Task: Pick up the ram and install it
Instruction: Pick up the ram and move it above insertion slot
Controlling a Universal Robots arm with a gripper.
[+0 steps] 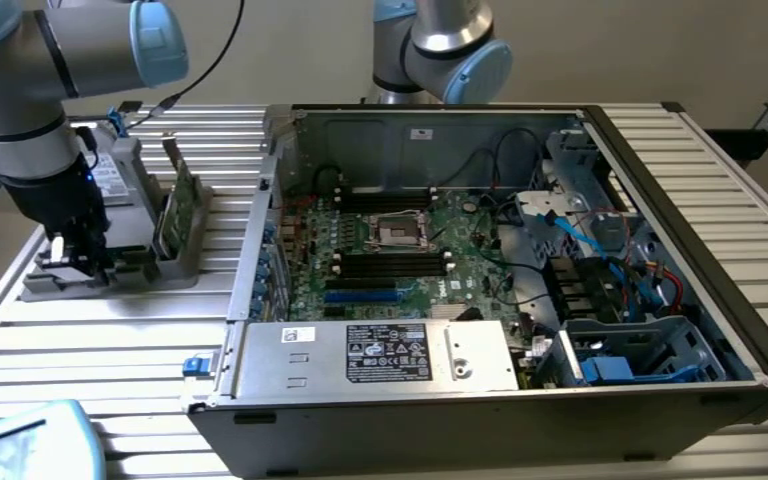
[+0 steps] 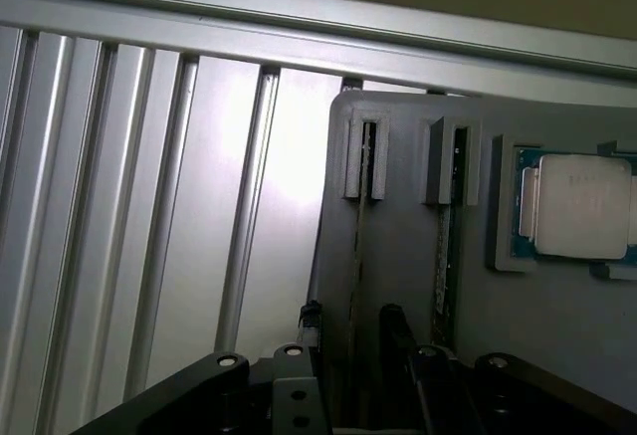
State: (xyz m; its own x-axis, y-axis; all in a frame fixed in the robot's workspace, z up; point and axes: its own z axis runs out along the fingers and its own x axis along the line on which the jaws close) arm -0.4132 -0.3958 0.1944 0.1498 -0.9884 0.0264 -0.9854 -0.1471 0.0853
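Observation:
The holder's grey slotted post surrounds the end of the ram. I should pinch the ram by its exposed upper edge with my gripper next.
The ram stands on edge in a slot of the grey holder, seen from above as a thin dark strip. My gripper is open and low over the holder, with one black finger on one side of the stick and the other on the opposite side, a small gap at each. In the exterior view the gripper hangs over the holder at the exterior view's left, outside the computer case. The black memory slots lie on the motherboard inside the case.
A second thin board stands in the neighbouring holder slot, and a processor chip lies beside it. A taller green card stands in the holder, at the end nearest the case. My arm's base rises behind the case. The table is ribbed aluminium.

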